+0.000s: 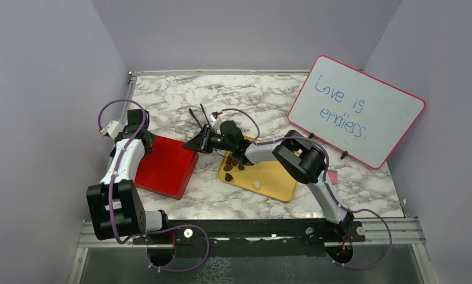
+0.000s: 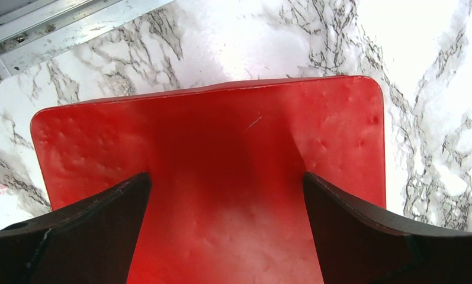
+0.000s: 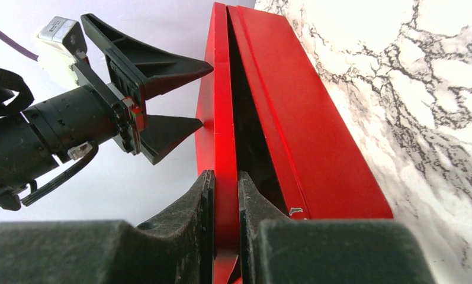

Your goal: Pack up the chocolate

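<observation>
The lifted red lid would land on the box if my right gripper opened now, as only a narrow dark gap parts it from the box body.
A red box point(image 1: 162, 165) lies left of centre on the marble table. My right gripper point(image 3: 224, 174) is shut on the edge of its red lid point(image 3: 220, 100), which stands slightly lifted off the box body point(image 3: 304, 136), leaving a dark gap. In the top view the right gripper point(image 1: 196, 143) is at the box's right edge. My left gripper point(image 2: 226, 177) hangs open over the lid point(image 2: 221, 118), holding nothing. Bits of chocolate lie on the yellow tray point(image 1: 278, 180): dark pieces point(image 1: 229, 176) and a white one point(image 1: 256, 184).
A pink-framed whiteboard point(image 1: 357, 109) with handwriting leans at the back right. A thin black object point(image 1: 201, 115) lies behind the right gripper. A small pink item point(image 1: 333, 176) sits right of the tray. Grey walls enclose three sides.
</observation>
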You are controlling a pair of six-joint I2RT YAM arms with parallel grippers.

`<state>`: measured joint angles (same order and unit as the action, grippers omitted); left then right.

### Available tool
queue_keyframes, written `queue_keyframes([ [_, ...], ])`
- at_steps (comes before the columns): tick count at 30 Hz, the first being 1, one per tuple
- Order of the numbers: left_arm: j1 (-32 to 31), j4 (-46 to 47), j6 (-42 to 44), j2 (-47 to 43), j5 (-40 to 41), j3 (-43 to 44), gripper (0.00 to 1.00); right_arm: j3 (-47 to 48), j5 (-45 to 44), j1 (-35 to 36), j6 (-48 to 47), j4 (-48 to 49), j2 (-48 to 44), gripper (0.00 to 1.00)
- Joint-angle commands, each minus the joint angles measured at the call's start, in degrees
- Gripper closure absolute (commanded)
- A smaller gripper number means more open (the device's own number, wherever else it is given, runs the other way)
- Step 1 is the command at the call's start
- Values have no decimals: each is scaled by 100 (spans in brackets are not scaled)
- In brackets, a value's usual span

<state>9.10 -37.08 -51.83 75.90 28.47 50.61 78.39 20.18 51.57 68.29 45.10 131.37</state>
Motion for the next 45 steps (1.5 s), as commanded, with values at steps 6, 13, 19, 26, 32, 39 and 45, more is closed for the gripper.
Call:
queue_keyframes([
  [6,26,96,40,5,-166,-211,1,124,-399,-187,-514,-295,147,78],
  [13,30,147,48,415,-173,-191,1,326,-706,-309,-1353,-1363,-467,54],
  [19,23,156,-7,509,-239,-146,1,599,-755,-428,-2501,-2351,-998,39],
  [26,26,162,-123,504,-477,-27,1,952,-963,-188,-3707,-3760,-1262,42],
  [32,27,155,-210,331,-728,265,3,1555,-1424,44,-4540,-4796,-1532,93],
  [39,28,171,-463,53,-528,637,22,2137,-2325,634,-5136,-5578,-1325,99],
  [45,30,283,-615,117,-396,791,41,2942,-2821,908,-5260,-6388,-862,99],
])
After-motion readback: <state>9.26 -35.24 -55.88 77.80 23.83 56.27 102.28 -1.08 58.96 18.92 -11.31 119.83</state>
